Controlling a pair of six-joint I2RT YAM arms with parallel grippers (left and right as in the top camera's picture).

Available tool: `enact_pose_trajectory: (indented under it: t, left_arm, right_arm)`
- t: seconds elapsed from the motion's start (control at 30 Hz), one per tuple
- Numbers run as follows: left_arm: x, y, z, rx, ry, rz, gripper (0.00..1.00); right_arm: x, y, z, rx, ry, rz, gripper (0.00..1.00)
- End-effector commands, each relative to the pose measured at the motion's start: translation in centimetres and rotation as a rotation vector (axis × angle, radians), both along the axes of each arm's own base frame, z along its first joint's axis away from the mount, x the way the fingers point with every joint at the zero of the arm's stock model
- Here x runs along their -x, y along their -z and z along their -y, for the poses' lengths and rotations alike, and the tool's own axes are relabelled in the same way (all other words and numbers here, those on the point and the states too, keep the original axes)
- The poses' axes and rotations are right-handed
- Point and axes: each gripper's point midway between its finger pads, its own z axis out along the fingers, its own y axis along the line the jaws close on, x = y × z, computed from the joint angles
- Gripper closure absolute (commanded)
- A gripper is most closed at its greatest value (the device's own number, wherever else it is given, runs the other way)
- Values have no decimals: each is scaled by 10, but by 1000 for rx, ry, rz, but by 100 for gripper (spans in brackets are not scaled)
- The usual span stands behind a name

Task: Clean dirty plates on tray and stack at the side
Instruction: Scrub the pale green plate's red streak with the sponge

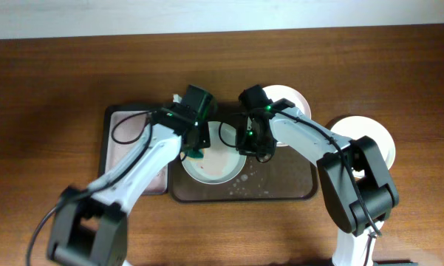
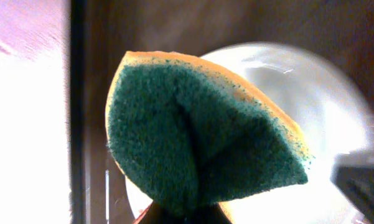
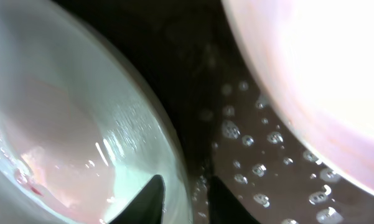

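I should close my right gripper on the plate now. One finger is down inside the plate and one is beyond its rim, so I would hold the plate's rim (image 1: 243,154) (image 3: 187,194).
A pale green-white plate (image 1: 213,164) (image 3: 81,124) lies in the dark brown tray (image 1: 281,188), wet with a pinkish smear. My left gripper (image 1: 193,148) (image 2: 183,216) is shut on a folded green-and-yellow sponge (image 1: 196,155) (image 2: 199,143) just over that plate's left rim. My right gripper (image 1: 250,146) (image 3: 184,180) straddles the plate's right rim, one finger inside and one over the tray floor, slightly open with small gaps either side. A white plate (image 1: 289,100) (image 3: 311,74) sits at the tray's far right. Another white plate (image 1: 371,140) rests on the table to the right.
A smaller pinkish-white sponge tray (image 1: 125,133) (image 2: 25,124) lies against the brown tray's left side. Water drops (image 3: 261,168) dot the tray floor between the two plates. The wooden table (image 1: 44,111) extends on all sides.
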Motion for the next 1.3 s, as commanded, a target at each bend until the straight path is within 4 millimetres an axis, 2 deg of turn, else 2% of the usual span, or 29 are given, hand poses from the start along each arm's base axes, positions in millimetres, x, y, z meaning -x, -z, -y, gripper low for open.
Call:
enact_pose_trajectory:
  t: [0.0, 0.03, 0.1, 0.17, 0.4, 0.7, 0.8, 0.97, 1.07, 1.13, 1.27]
  left_arm:
    - [-7, -33, -23, -38, -40, 77, 100]
    - [-7, -33, -28, -43, -50, 69, 100]
    - [-4, -27, -42, -49, -81, 33, 100]
    - [-1, -21, -41, -3, -79, 5, 100]
    - [5, 4, 1, 193, 16, -25, 100]
    - [20, 49, 32, 219, 81, -31, 100]
    - [21, 68, 27, 148, 73, -37, 100]
    - [14, 92, 6, 5, 33, -27, 100]
    - [-6, 83, -9, -81, -10, 79, 100]
    - [-24, 70, -3, -90, 47, 165, 100]
    - [-40, 40, 5, -72, 81, 243, 100]
  right_arm:
    - [-1, 1, 4, 13, 7, 5, 90]
    - [1, 1, 2, 5, -3, -3, 94]
    - [5, 0, -3, -21, -47, -7, 96]
    - [6, 0, -2, -12, -54, -10, 96]
    - [6, 0, -2, -13, -53, -8, 96]
    - [6, 0, -2, -12, -53, -11, 96]
    - [7, 0, -2, -12, -53, -11, 96]
    - [7, 1, -2, -11, -53, -14, 96]
    - [8, 1, -1, -9, -54, -18, 96]
    - [8, 1, -1, -9, -54, -18, 96]
    - [10, 1, 0, -4, -54, -28, 96]
